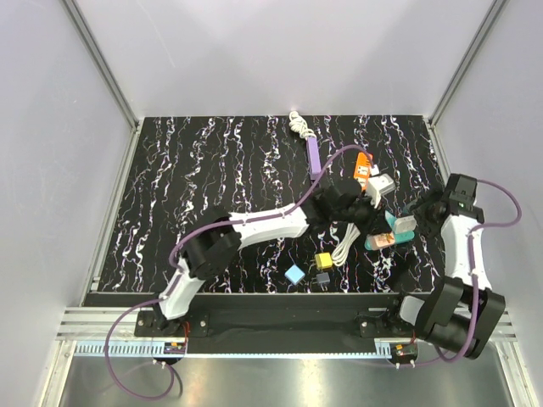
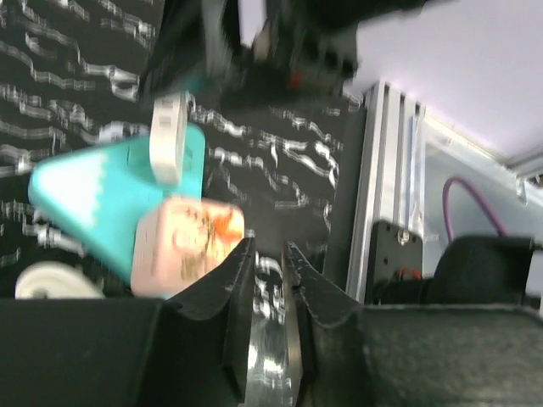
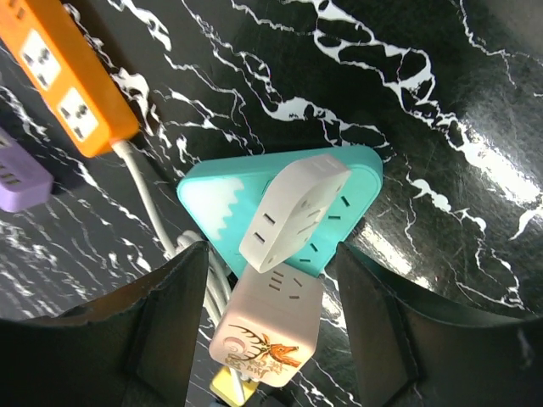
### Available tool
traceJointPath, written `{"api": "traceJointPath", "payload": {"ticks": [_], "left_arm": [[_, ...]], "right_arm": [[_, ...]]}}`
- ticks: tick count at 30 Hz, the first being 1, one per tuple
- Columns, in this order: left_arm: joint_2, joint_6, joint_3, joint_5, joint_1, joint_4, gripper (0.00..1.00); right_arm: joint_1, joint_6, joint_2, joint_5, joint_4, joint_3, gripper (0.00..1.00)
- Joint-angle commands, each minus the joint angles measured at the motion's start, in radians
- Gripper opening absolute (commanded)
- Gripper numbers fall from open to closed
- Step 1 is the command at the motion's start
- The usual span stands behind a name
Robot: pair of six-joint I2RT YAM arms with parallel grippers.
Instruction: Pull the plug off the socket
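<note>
My right gripper will next grab the white plug (image 1: 405, 225) (image 3: 293, 211) by its broad sides, across its narrow width, to pull it off. That alone won't leave the teal socket free, as the cube with the deer picture sits on it too.
A teal triangular socket (image 3: 212, 199) lies on the black marbled table, with a white plug adapter (image 3: 293, 212) pushed into its face. A pink cube with a deer print (image 3: 271, 326) sits on the socket too, at its near corner. My right gripper (image 3: 270, 250) is open and hovers above them, one finger on each side of the white plug and the pink cube, touching neither. In the top view the socket (image 1: 374, 242) lies at mid right, with the right gripper (image 1: 417, 217) over it. My left gripper (image 2: 269, 246) is shut and empty, just beside the pink cube (image 2: 182, 242) and the teal socket (image 2: 93, 195).
An orange power strip (image 3: 72, 76), a purple strip (image 3: 21, 174) and a white cable (image 3: 144, 195) lie beyond the socket. A coiled white cable (image 1: 348, 242), a yellow cube (image 1: 323, 260) and a blue cube (image 1: 294, 274) lie near the front. A white adapter (image 1: 380, 186) lies behind.
</note>
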Motion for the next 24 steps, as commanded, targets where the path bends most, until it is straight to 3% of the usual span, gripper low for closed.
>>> {"api": "traceJointPath", "payload": {"ticks": [1, 5, 16, 24], "left_arm": [[0.078, -0.028, 0.117, 0.037, 0.012, -0.01, 0.21], [0.128, -0.046, 0.135, 0.054, 0.011, -0.012, 0.18], [0.152, -0.048, 0.092, 0.022, 0.009, 0.004, 0.16], [0.192, -0.043, 0.111, 0.002, 0.011, -0.027, 0.16]], "right_arm": [[0.051, 0.004, 0.018, 0.137, -0.081, 0.092, 0.68], [0.084, 0.028, 0.071, 0.249, -0.15, 0.152, 0.7], [0.206, 0.154, 0.212, 0.377, -0.3, 0.264, 0.71], [0.245, 0.223, 0.295, 0.441, -0.311, 0.287, 0.7]]}}
